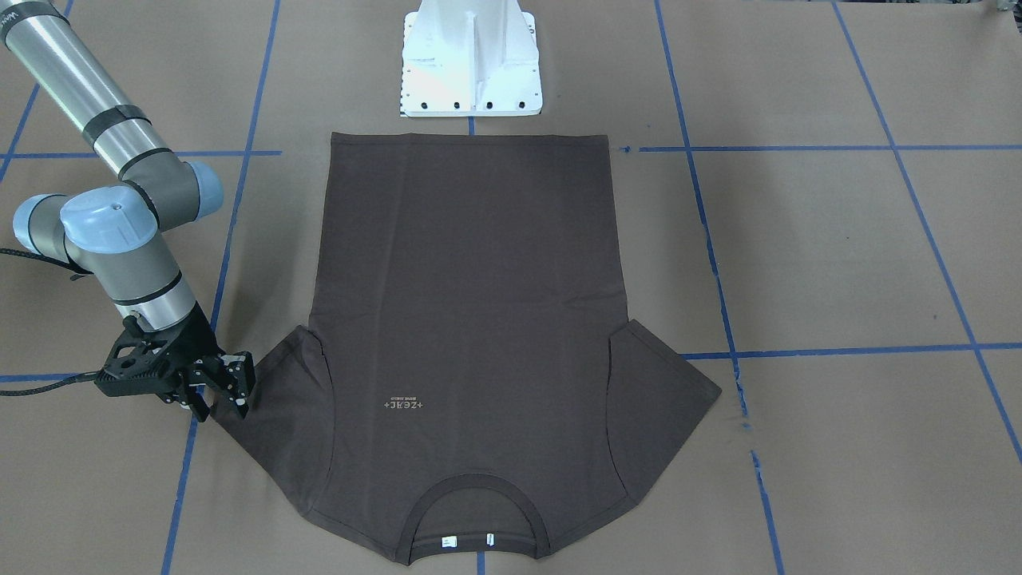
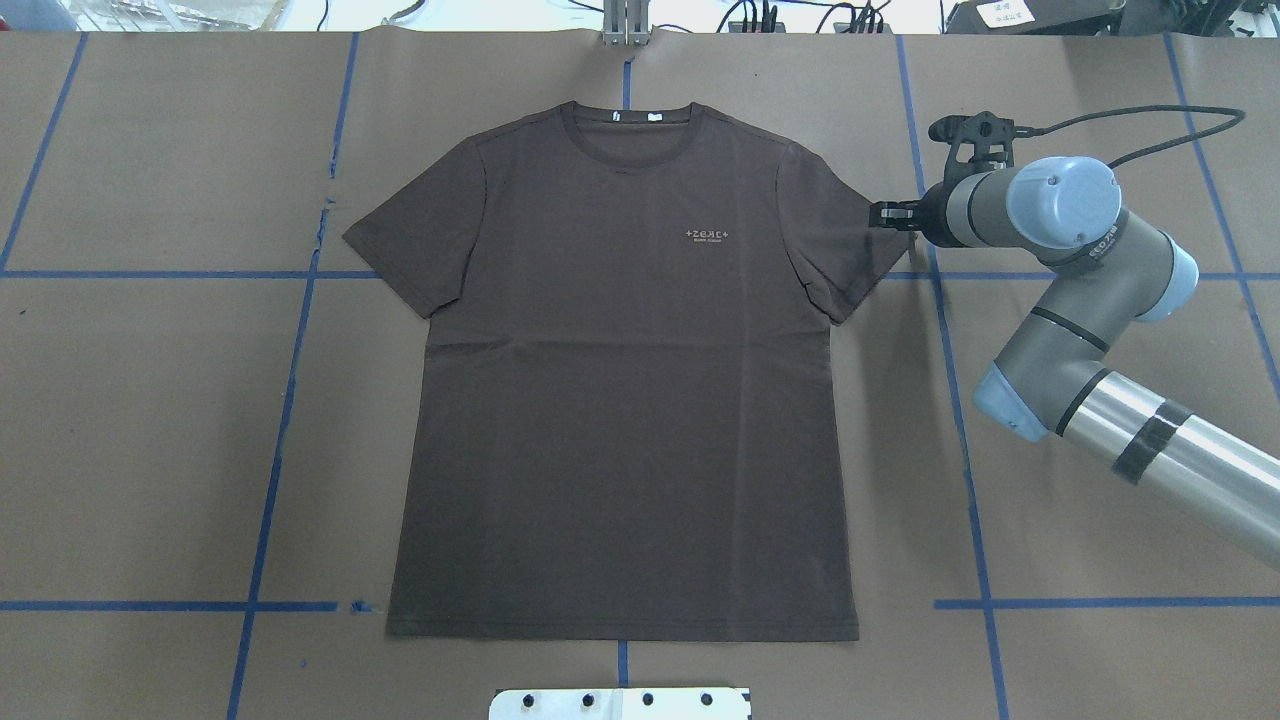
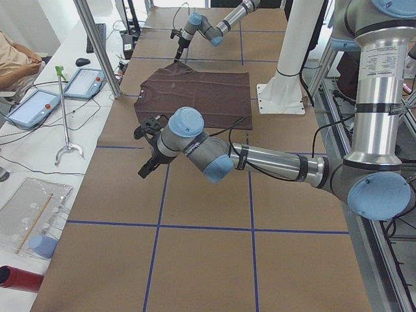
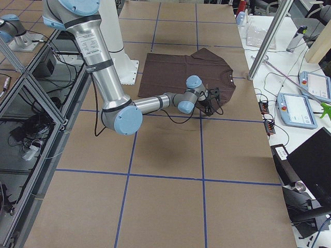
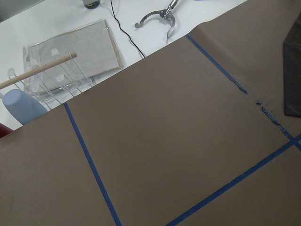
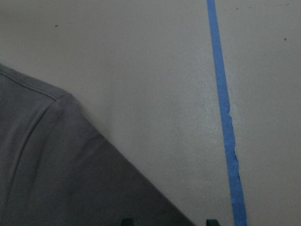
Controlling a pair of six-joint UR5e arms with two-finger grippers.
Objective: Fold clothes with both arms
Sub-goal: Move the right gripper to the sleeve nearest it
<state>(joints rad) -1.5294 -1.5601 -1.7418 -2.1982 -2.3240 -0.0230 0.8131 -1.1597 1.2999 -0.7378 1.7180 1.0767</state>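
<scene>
The T-shirt's sleeve needs to be folded in over the chest (image 1: 412, 431), so my right gripper should grab the sleeve by its cuff corner (image 1: 220, 415) next.
The dark brown T-shirt (image 2: 620, 380) lies flat and face up on the brown paper, collar away from the robot base and both sleeves spread. It also shows in the front-facing view (image 1: 471, 319). My right gripper (image 1: 221, 410) is low at the outer edge of the shirt's right-hand sleeve (image 2: 850, 230), fingers apart and empty. In the right wrist view the sleeve's edge (image 6: 70, 165) runs toward the two fingertips at the bottom. My left gripper (image 3: 148, 166) hangs over bare paper, away from the shirt. It shows only in the left side view, so I cannot tell its state.
The white base pedestal (image 1: 471, 60) stands at the shirt's hem. Blue tape lines (image 2: 280, 400) grid the paper. Beyond the table's far edge are tablets (image 3: 39, 107), a metal post (image 3: 97, 45), a clear rack (image 5: 70, 56) and a metal tool (image 5: 160, 16).
</scene>
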